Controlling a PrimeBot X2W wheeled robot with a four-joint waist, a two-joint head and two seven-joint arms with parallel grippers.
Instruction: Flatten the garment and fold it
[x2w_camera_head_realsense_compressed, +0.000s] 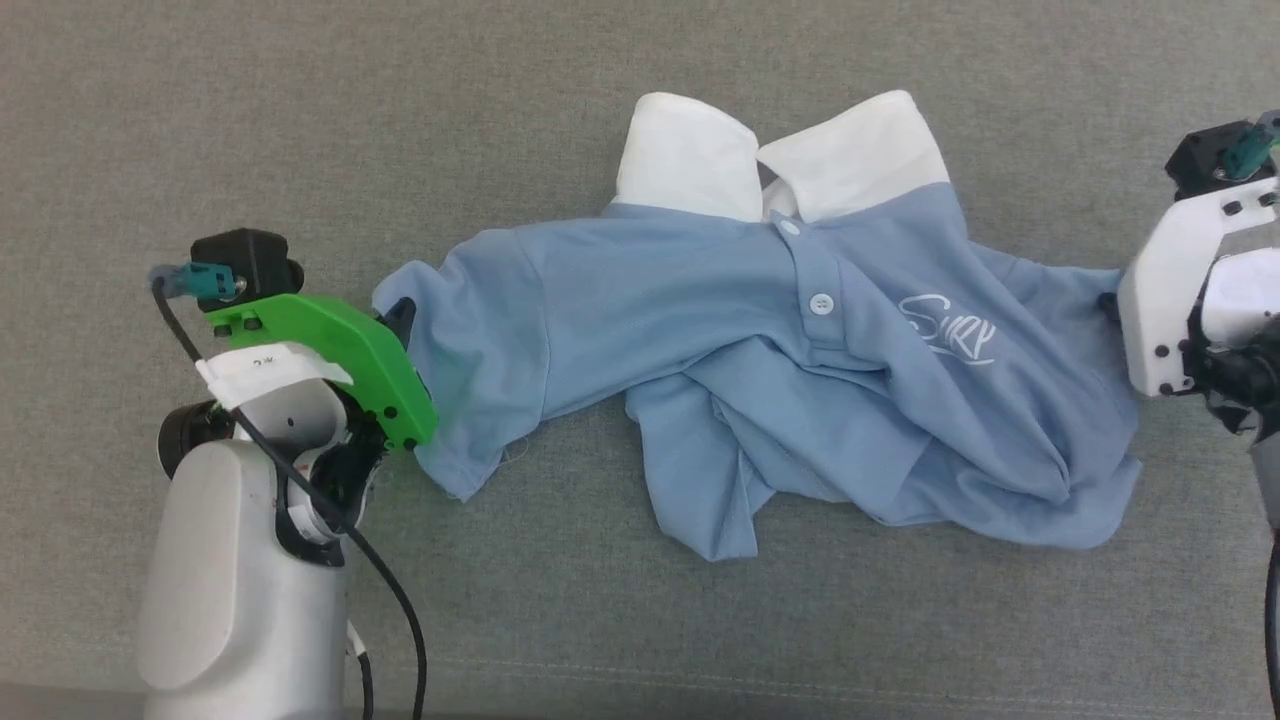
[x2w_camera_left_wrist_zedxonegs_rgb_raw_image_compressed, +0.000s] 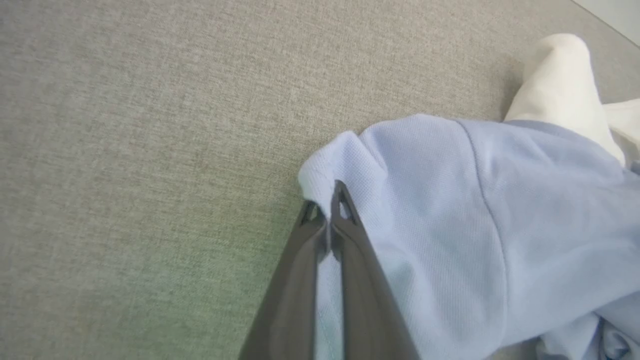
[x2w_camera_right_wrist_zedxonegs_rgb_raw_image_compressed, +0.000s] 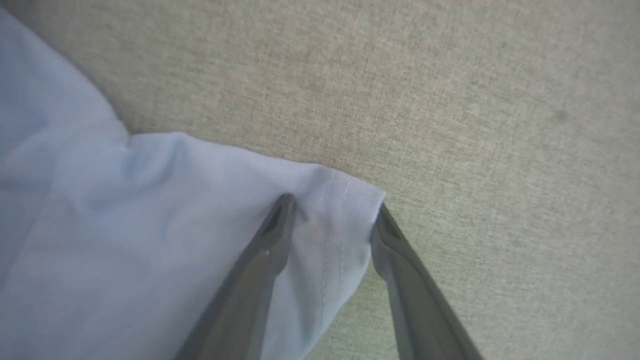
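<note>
The garment's body lies bunched in loose folds, but the edge of its sleeve's hem corner (x2w_camera_head_realsense_compressed: 1113, 288) stands free, so my right gripper will grab the garment there next.
The garment (x2w_camera_head_realsense_compressed: 700, 300), a light blue short-sleeved shirt, lies crumpled and front up in the middle of the head view. Its white collar (x2w_camera_head_realsense_compressed: 690, 150) points away from me and its cursive logo (x2w_camera_head_realsense_compressed: 950, 330) shows; the lower part is bunched in folds. My left gripper (x2w_camera_left_wrist_zedxonegs_rgb_raw_image_compressed: 326, 212) is shut on the edge of the sleeve (x2w_camera_left_wrist_zedxonegs_rgb_raw_image_compressed: 350, 165) at the shirt's left end, under the green wrist mount (x2w_camera_head_realsense_compressed: 330, 350). My right gripper (x2w_camera_right_wrist_zedxonegs_rgb_raw_image_compressed: 333, 212) stands open at the shirt's right end, one finger on the other sleeve's corner (x2w_camera_right_wrist_zedxonegs_rgb_raw_image_compressed: 340, 200), the other just beside it. Its white mount (x2w_camera_head_realsense_compressed: 1170, 300) sits there.
Everything rests on a flat grey fabric surface (x2w_camera_head_realsense_compressed: 300, 120) that spreads out on every side of the shirt. A black cable (x2w_camera_head_realsense_compressed: 390, 590) hangs from my left arm at the lower left.
</note>
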